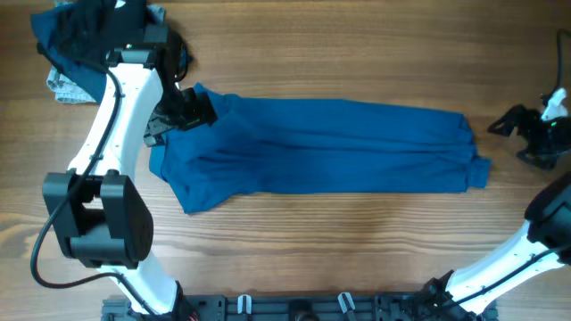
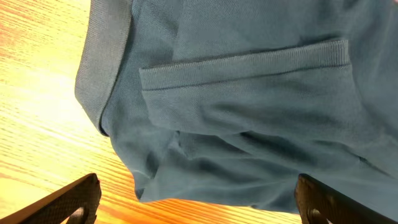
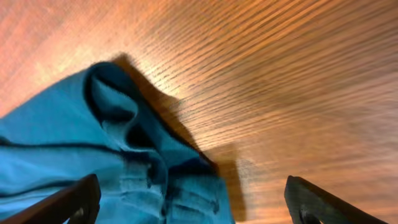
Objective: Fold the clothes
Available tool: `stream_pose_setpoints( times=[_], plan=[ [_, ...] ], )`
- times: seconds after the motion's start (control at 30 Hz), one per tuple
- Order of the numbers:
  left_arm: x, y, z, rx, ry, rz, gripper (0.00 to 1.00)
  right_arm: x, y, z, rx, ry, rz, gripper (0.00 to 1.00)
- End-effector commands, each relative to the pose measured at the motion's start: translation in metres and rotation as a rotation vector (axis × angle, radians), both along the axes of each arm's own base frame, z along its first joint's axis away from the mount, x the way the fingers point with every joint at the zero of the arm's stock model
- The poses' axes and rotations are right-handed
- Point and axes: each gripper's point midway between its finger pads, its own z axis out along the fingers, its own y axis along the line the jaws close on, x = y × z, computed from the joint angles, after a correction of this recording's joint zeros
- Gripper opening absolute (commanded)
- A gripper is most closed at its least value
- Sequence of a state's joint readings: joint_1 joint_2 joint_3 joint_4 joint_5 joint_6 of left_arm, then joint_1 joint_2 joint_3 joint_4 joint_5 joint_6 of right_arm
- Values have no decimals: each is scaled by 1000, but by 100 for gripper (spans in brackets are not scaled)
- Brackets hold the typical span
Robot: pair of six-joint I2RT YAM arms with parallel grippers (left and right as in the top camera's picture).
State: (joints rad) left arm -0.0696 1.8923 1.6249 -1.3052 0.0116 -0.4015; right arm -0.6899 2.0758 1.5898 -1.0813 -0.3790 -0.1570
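The blue shirt (image 1: 330,147) has a bunched hem end. My right gripper will grab the shirt by that end next, to fold it inward over the shirt's long folded part.
A blue shirt (image 1: 330,147) lies folded into a long band across the wooden table, its collar end at the left. My left gripper (image 1: 183,111) hovers over that collar end, open and empty; the left wrist view shows the collar and a ribbed sleeve cuff (image 2: 249,59) between its spread fingers (image 2: 199,202). My right gripper (image 1: 517,125) is off the shirt's right end, over bare wood, open and empty. The right wrist view shows the shirt's bunched hem (image 3: 124,155) between its fingers (image 3: 193,199).
A pile of other clothes, dark blue and grey (image 1: 67,53), sits at the table's far left corner behind the left arm. Bare wood (image 1: 357,241) lies in front of the shirt.
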Motion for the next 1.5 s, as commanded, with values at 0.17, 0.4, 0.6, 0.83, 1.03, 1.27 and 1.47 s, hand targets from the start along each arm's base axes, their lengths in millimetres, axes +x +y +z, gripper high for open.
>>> stream_pose_setpoints(
  times=[0.17, 0.4, 0.6, 0.83, 1.03, 1.27, 1.47],
  plan=[
    [1, 5, 3, 12, -17, 6, 100, 1, 29, -32, 66, -97, 104, 99],
    [5, 2, 4, -4, -34, 6, 100, -10, 56, -42, 180, -102, 104, 99],
    [11, -7, 4, -55, -58, 5, 100, -22, 98, -64, 260, -83, 145, 100],
    [11, -7, 4, -55, -58, 4, 100, -25, 119, -79, 240, -32, 168, 85],
    [12, -7, 4, -55, -59, 4, 100, -29, 114, -83, 207, 2, 152, 19],
    [12, -7, 4, -55, -61, 4, 100, -26, 84, -86, 74, 90, 57, 4],
    [12, -7, 4, -55, -61, 4, 100, -6, 26, -41, -150, 165, -14, 4]
  ],
)
